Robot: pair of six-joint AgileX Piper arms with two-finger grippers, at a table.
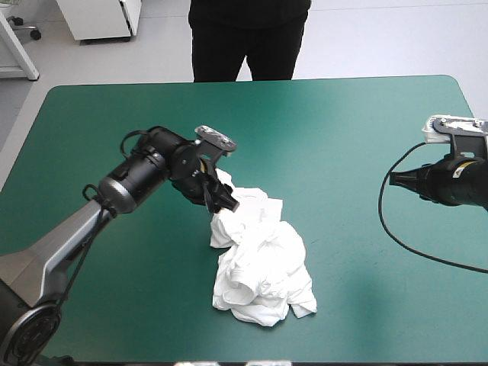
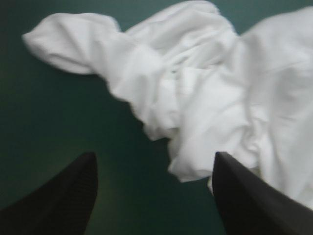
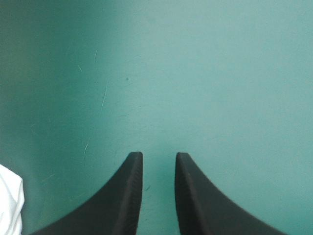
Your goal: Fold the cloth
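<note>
My left gripper grabs the cloth by that jutting fold next, since one fold of the cloth reaches out from the crumpled heap.
The white cloth lies as a crumpled heap on the teal-green cover, a little right of the table's middle and toward the near edge. My left gripper hangs over the heap's far left end, open. In the left wrist view the cloth spreads ahead of the left gripper, one fold reaching in between the black fingers. My right gripper is off at the table's right side, its fingers a small gap apart over bare cover. A corner of the cloth shows beside it.
The teal-green cover is bare around the heap on all sides. The right arm stays near the table's right edge.
</note>
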